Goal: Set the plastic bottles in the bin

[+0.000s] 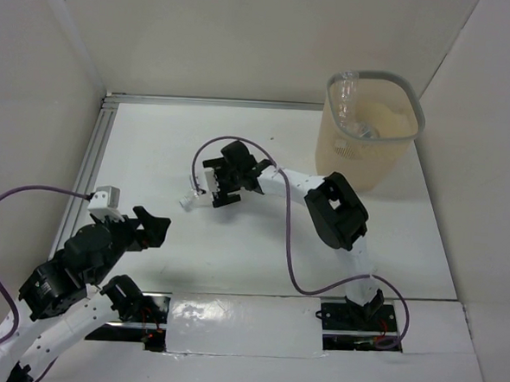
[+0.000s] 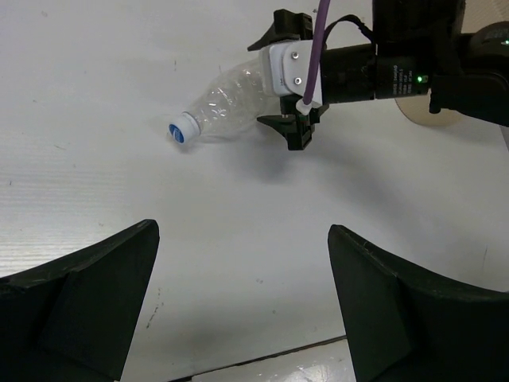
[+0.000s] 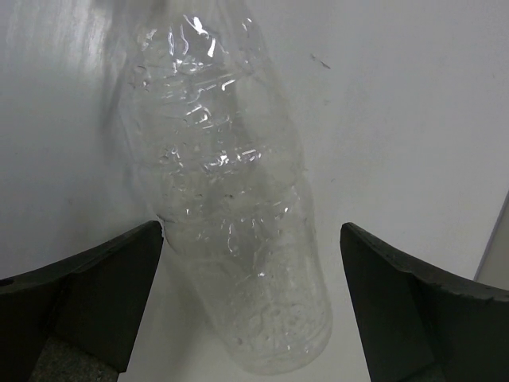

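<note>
My right gripper needs to go a little lower before it closes on the bottle. The bottle's body already shows between my open fingers, and going lower will bring them further around it.
A clear crinkly plastic bottle point(image 2: 219, 99) with a white and blue cap lies on its side on the white table. In the right wrist view the bottle point(image 3: 231, 207) lies between my open jaws, its base nearest the camera, with gaps on both sides. My right gripper point(image 1: 216, 187) is open and straddles it in the top view. The beige bin point(image 1: 368, 133) with a grey rim stands at the back right and holds at least one clear bottle point(image 1: 353, 110). My left gripper point(image 1: 149, 229) is open and empty near the front left, apart from the bottle.
White walls enclose the table on the left, back and right. A metal rail point(image 1: 88, 163) runs along the left edge. The right arm's purple cable point(image 1: 287, 262) loops over the table's middle. A taped strip point(image 1: 242, 324) lies at the front edge.
</note>
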You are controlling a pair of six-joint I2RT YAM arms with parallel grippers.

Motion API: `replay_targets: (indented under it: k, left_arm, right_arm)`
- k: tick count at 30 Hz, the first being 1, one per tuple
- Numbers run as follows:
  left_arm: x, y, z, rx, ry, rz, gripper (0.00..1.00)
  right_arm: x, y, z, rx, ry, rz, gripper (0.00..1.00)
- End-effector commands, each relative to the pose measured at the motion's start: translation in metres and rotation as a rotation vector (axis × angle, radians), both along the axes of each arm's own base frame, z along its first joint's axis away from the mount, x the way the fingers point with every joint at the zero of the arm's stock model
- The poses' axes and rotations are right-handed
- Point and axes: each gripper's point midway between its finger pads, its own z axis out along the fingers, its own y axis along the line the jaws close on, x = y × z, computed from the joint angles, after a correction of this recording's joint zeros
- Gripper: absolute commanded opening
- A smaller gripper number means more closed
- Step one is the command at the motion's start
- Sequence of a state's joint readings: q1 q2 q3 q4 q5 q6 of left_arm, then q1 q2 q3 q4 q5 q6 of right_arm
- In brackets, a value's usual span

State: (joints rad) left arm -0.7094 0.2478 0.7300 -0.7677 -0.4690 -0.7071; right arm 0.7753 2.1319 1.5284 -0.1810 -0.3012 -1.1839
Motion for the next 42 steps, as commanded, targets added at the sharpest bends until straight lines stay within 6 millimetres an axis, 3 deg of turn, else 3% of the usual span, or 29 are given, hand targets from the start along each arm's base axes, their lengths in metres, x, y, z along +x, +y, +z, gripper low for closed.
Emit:
replay_targets:
  k: [1,3,5,7,8,9,10,13,14,15,18,22,28,29,30,32,33,35,36,39,40,42]
  left_arm:
    - [0.001,-0.003,0.011,-0.024,-0.055,-0.019,1.00]
    - [0.000,-0.004,0.014,-0.039,-0.069,-0.028,1.00]
    - [-0.002,-0.004,0.015,-0.027,-0.080,-0.043,1.00]
    - [-0.001,-0.004,0.015,-0.034,-0.088,-0.042,1.00]
    - [-0.003,-0.005,0.019,-0.041,-0.104,-0.056,1.00]
    - [-0.003,-0.005,0.019,-0.041,-0.104,-0.056,1.00]
    - [-0.003,-0.005,0.023,-0.053,-0.119,-0.056,1.00]
    - [-0.005,-0.005,0.024,-0.059,-0.136,-0.067,1.00]
    - [-0.005,-0.005,0.024,-0.059,-0.136,-0.067,1.00]
    - [-0.005,-0.006,0.023,-0.053,-0.137,-0.078,1.00]
    - [-0.006,-0.007,0.027,-0.066,-0.150,-0.086,1.00]
    - [-0.007,-0.010,0.030,-0.065,-0.173,-0.109,1.00]
    - [-0.009,-0.017,0.035,-0.082,-0.213,-0.153,1.00]
    - [-0.009,-0.017,0.035,-0.082,-0.213,-0.154,1.00]
    - [-0.008,-0.020,0.034,-0.076,-0.216,-0.166,1.00]
    - [-0.009,-0.021,0.036,-0.076,-0.227,-0.176,1.00]
    - [-0.007,-0.024,0.037,-0.077,-0.226,-0.185,1.00]
    - [-0.005,-0.031,0.033,-0.051,-0.219,-0.213,1.00]
    - [-0.003,-0.034,0.037,-0.047,-0.233,-0.224,1.00]
    - [0.001,-0.046,0.037,-0.037,-0.222,-0.267,1.00]
    - [0.004,-0.050,0.036,-0.028,-0.227,-0.278,1.00]
    - [0.007,-0.059,0.035,-0.019,-0.218,-0.308,1.00]
  right_arm:
    - [-0.004,0.010,0.003,-0.030,0.021,0.172,0.99]
    - [-0.010,0.006,-0.014,-0.064,0.078,0.232,0.99]
    - [-0.018,0.002,-0.015,-0.106,0.141,0.309,0.98]
    - [-0.026,-0.006,-0.035,-0.152,0.232,0.350,0.91]
    - [-0.039,-0.021,-0.038,-0.212,0.323,0.385,0.86]
    - [-0.039,-0.021,-0.038,-0.213,0.324,0.386,0.85]
    - [-0.053,-0.033,-0.050,-0.260,0.401,0.391,0.78]
    - [-0.071,-0.047,-0.060,-0.319,0.453,0.401,0.65]
    - [-0.078,-0.048,-0.053,-0.320,0.449,0.409,0.56]
    - [-0.089,-0.057,-0.060,-0.337,0.486,0.396,0.52]
    - [-0.091,-0.054,-0.035,-0.270,0.495,0.292,0.42]
    - [-0.068,-0.031,0.034,-0.057,0.499,0.081,0.35]
    - [-0.033,-0.019,0.186,0.293,0.320,-0.159,0.35]
    - [-0.033,-0.024,0.221,0.358,0.260,-0.180,0.35]
    - [-0.005,-0.044,0.261,0.454,0.150,-0.302,0.35]
    - [0.001,-0.054,0.278,0.504,0.146,-0.355,0.35]
    - [0.009,-0.071,0.308,0.568,0.091,-0.405,0.35]
    - [0.030,-0.111,0.332,0.629,0.048,-0.509,0.35]
    - [0.040,-0.145,0.353,0.668,-0.007,-0.578,0.35]
    - [0.040,-0.196,0.384,0.735,-0.078,-0.676,0.35]
    - [0.048,-0.228,0.388,0.766,-0.083,-0.743,0.35]
    - [0.047,-0.262,0.395,0.806,-0.097,-0.815,0.35]
